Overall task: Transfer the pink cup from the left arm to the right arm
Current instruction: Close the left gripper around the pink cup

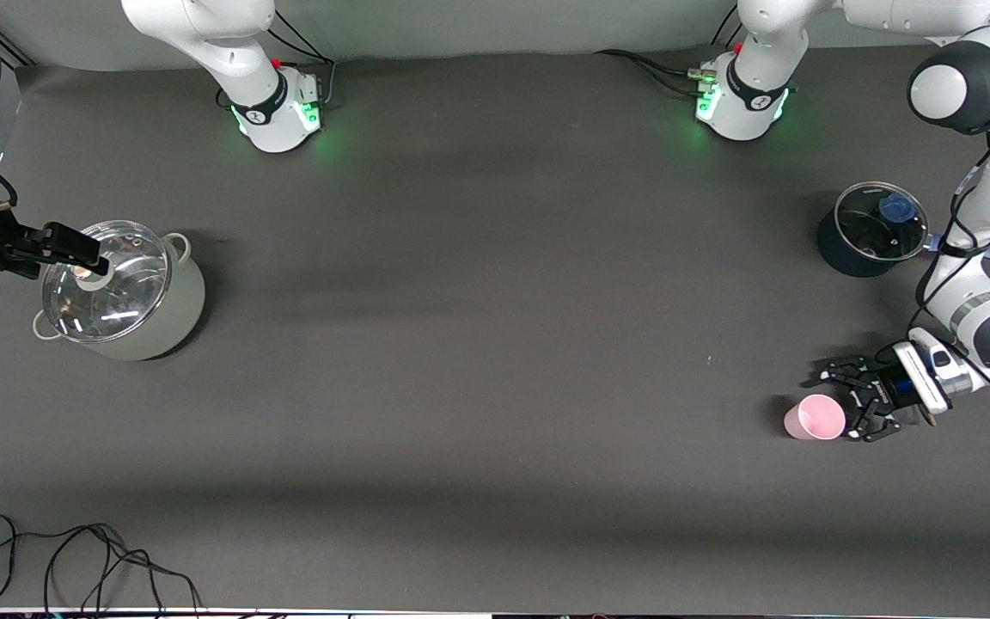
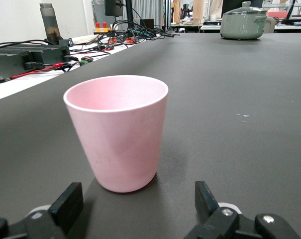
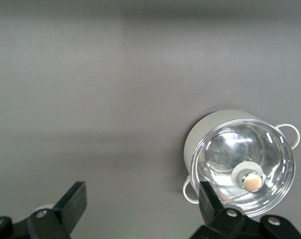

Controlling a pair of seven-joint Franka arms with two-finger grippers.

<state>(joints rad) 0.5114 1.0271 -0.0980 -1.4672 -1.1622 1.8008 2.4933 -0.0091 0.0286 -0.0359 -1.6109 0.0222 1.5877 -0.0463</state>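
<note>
My left gripper grabs the pink cup by its lower body (image 1: 803, 426) (image 2: 124, 162) next, which leaves the cup's rim free for the handover to my right arm.
The pink cup (image 1: 815, 418) stands upright on the dark table near the left arm's end. My left gripper (image 1: 843, 404) is low beside it, open, with its fingers pointing at the cup and the cup just ahead of the fingertips, untouched. In the left wrist view the pink cup (image 2: 118, 132) fills the middle, and the left gripper (image 2: 138, 199) shows a dark finger (image 2: 68, 204) on either side with bare table between. My right gripper (image 1: 91, 254) hangs open over the pale green pot (image 1: 160, 309) at the right arm's end; the right gripper (image 3: 140, 199) holds nothing.
The pale green pot's glass lid (image 3: 242, 167) has a round knob. A dark pot with a glass lid (image 1: 877, 228) and a blue handle stands near the left arm, farther from the front camera than the cup. Loose cables (image 1: 91, 559) lie at the table's front edge.
</note>
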